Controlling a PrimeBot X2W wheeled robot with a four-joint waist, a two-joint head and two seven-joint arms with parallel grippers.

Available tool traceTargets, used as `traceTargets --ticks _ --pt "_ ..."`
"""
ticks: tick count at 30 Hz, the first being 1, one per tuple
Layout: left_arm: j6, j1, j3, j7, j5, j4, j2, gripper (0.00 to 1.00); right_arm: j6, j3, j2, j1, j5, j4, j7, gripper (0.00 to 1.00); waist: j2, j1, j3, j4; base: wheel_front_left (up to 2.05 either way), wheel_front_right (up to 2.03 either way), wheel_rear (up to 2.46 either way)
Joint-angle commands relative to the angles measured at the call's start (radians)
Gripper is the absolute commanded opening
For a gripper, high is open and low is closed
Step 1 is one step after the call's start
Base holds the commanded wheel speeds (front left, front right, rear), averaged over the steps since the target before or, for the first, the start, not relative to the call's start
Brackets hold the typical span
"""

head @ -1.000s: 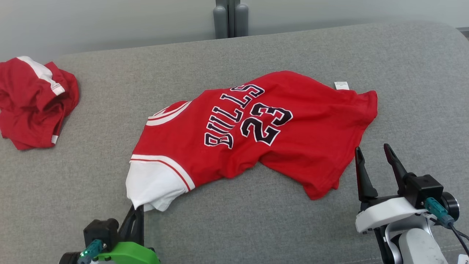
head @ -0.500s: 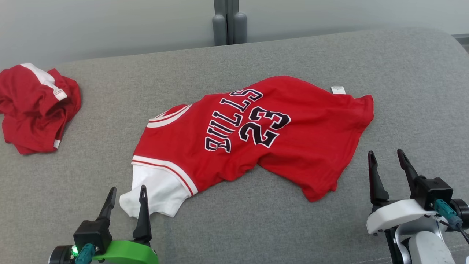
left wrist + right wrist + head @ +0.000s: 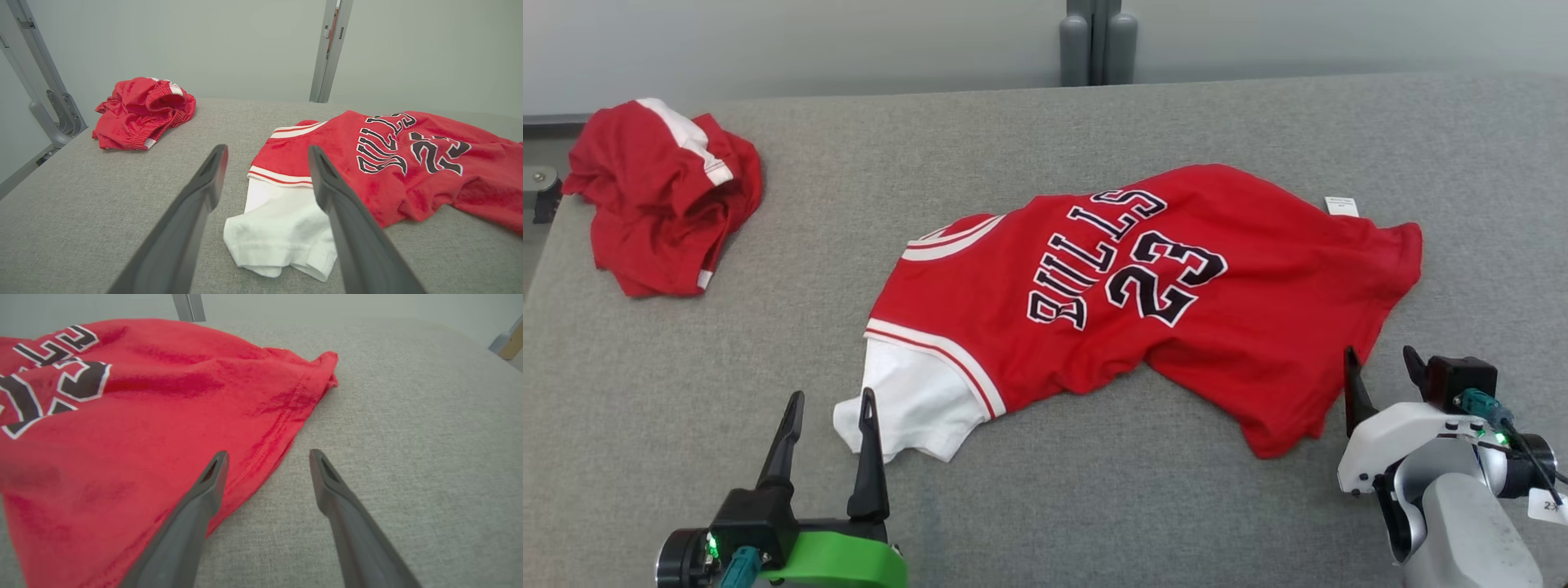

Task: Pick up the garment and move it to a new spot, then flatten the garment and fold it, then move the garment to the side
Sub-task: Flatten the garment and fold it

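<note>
The robot's right gripper next needs to pinch the jersey by the free edge of its bottom hem (image 3: pixel 1365 341), as the jersey's body (image 3: pixel 1277 294) lies spread on the tabletop.
The garment (image 3: pixel 1258 269) is a red jersey with "BULLS 23" in black and a white sleeve (image 3: pixel 915 408). It lies spread but wrinkled across the middle of the grey table. My left gripper (image 3: pixel 832 394) stands open just in front of the white sleeve (image 3: pixel 278 228), with its right finger at the sleeve's edge and nothing held. In the left wrist view, the left gripper (image 3: pixel 267 148) frames the sleeve and the shoulder trim. My right gripper (image 3: pixel 1379 353) is open at the jersey's near right hem. In the right wrist view, the right gripper (image 3: pixel 268 452) straddles the hem of the garment (image 3: pixel 122 416).
A second red garment (image 3: pixel 662 196) lies crumpled at the far left corner, also seen as a red heap (image 3: pixel 143 110). The grey padded table (image 3: pixel 1094 506) ends at a left edge (image 3: pixel 539 245). A grey post (image 3: pixel 1098 41) stands behind the table.
My left gripper has opened and let go of the white sleeve, which now lies on the table. The head camera has shifted. The right gripper stays open, now closer to the hem.
</note>
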Motion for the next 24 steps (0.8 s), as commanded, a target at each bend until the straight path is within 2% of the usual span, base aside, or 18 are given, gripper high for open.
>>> traceTargets --ticks 1,8,9,10,11,12,13,18,24 --pt "0.003 -0.023 0.000 -0.009 0.003 0.006 -0.001 1.00 -0.001 -0.018 -0.003 -0.021 -0.013 0.032 0.023 1.00 0.0000 0.0000 0.023 0.039 0.00 0.00 0.00" --pt "0.008 -0.027 -0.005 -0.021 -0.008 0.029 -0.004 1.00 -0.001 -0.034 -0.003 -0.067 0.013 0.142 0.095 0.98 0.0000 0.0000 0.022 0.072 0.00 0.00 0.00" --pt "0.008 -0.028 -0.005 -0.023 -0.009 0.032 -0.004 1.00 -0.001 -0.031 -0.001 -0.070 0.019 0.150 0.088 0.63 0.0000 0.0000 0.020 0.073 0.00 0.00 0.00" --pt "0.009 -0.029 -0.004 -0.024 -0.009 0.035 -0.003 1.00 -0.001 -0.030 -0.001 -0.074 0.022 0.154 0.081 0.47 0.0000 0.0000 0.018 0.073 0.00 0.00 0.00" --pt "0.010 -0.029 -0.004 -0.025 -0.011 0.037 -0.003 1.00 -0.001 -0.026 -0.001 -0.080 0.028 0.156 0.071 0.22 0.0000 0.0000 0.017 0.072 0.00 0.00 0.00" --pt "0.011 -0.029 -0.003 -0.027 -0.013 0.039 -0.002 1.00 -0.001 -0.021 -0.002 -0.086 0.034 0.155 0.059 0.06 0.0000 0.0000 0.015 0.071 0.00 0.00 0.00" --pt "0.011 -0.029 -0.001 -0.029 -0.013 0.040 0.000 1.00 -0.001 -0.015 -0.002 -0.094 0.038 0.150 0.041 0.00 0.0000 0.0000 0.014 0.069 0.00 0.00 0.00" --pt "0.014 -0.027 0.001 -0.030 -0.014 0.040 0.008 1.00 -0.001 0.001 -0.004 -0.117 0.065 0.102 -0.021 0.00 0.0000 0.0000 0.005 0.058 0.00 0.00 0.00" --pt "0.020 -0.014 -0.003 -0.032 -0.015 0.029 0.013 1.00 -0.001 0.011 -0.004 -0.083 0.105 -0.101 -0.056 0.00 0.0000 0.0000 0.001 0.052 0.00 0.00 0.00"
